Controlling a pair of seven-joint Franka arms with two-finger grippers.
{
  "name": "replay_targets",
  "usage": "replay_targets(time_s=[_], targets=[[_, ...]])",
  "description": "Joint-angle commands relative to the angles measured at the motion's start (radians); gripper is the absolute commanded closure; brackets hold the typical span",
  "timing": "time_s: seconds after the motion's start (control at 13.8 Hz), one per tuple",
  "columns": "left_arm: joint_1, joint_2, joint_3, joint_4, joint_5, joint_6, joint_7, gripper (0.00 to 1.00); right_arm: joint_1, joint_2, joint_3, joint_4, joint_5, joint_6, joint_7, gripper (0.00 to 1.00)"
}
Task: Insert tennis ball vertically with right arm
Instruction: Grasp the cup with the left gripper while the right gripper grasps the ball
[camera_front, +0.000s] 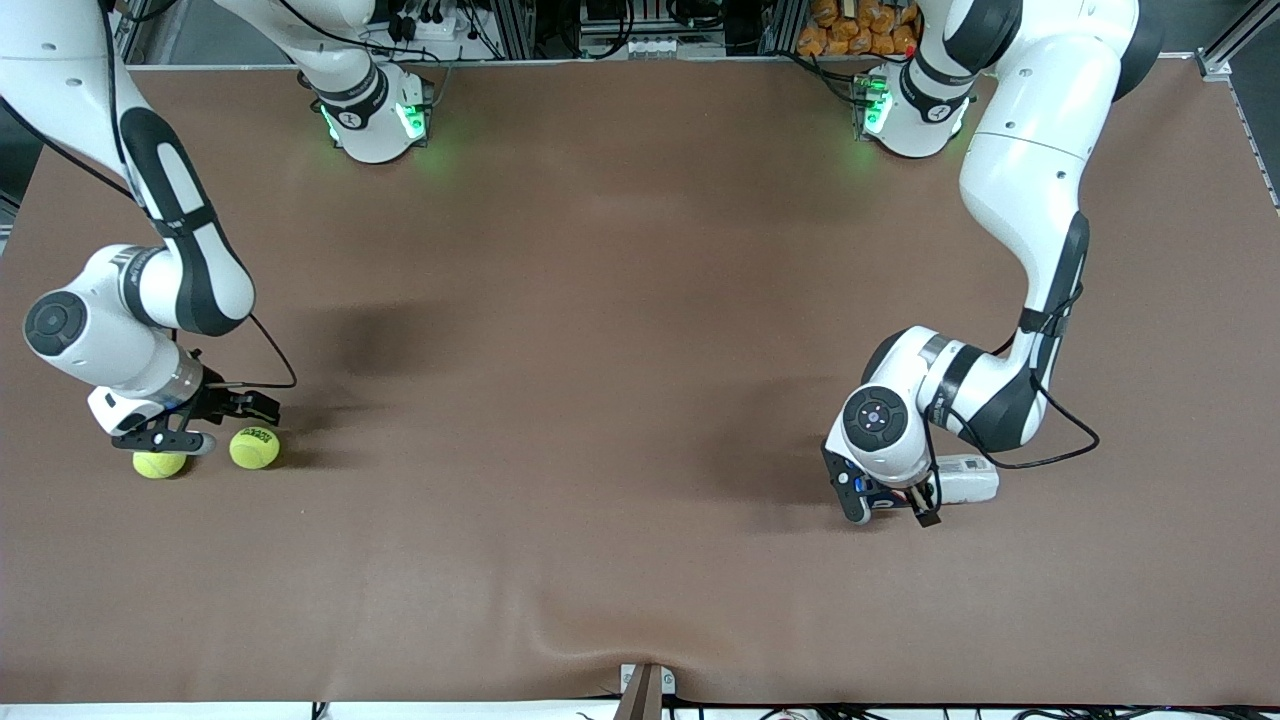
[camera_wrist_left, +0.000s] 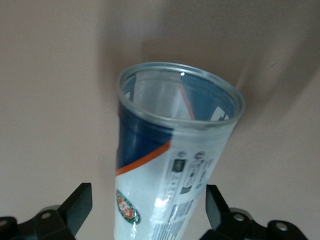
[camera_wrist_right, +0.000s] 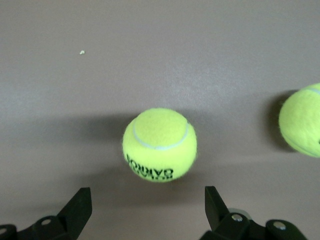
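Observation:
My right gripper grabs the lettered tennis ball by its round middle next, to insert it vertically into the tube.
Two yellow-green tennis balls lie on the brown table near the right arm's end. The ball with black lettering rests just ahead of my right gripper. That gripper is open, low over the table, and nothing is between its fingers. The second ball lies beside it, partly under the gripper. A clear tube with a white and blue label lies on the table, its open mouth facing away from the wrist. My left gripper is open around the tube without touching it.
A brown cloth covers the table and ripples near the front edge, where a small bracket sits. The two arm bases stand along the back edge, farthest from the front camera.

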Motion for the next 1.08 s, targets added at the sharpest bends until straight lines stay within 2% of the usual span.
replay_targets(time_s=[0.0,0.72,1.01], targets=[[0.016,0.023,-0.002,0.016,-0.004,0.031,0.031,0.0,-0.015,0.037,0.014,0.014,0.004,0.055,-0.008,0.0],[0.018,0.064,-0.002,0.016,-0.032,0.07,0.034,0.0,-0.017,0.139,0.013,0.07,0.002,0.139,-0.008,0.0],[0.015,0.069,-0.002,0.016,-0.032,0.08,0.04,0.0,-0.018,0.148,0.013,0.076,0.002,0.14,-0.008,0.0]])
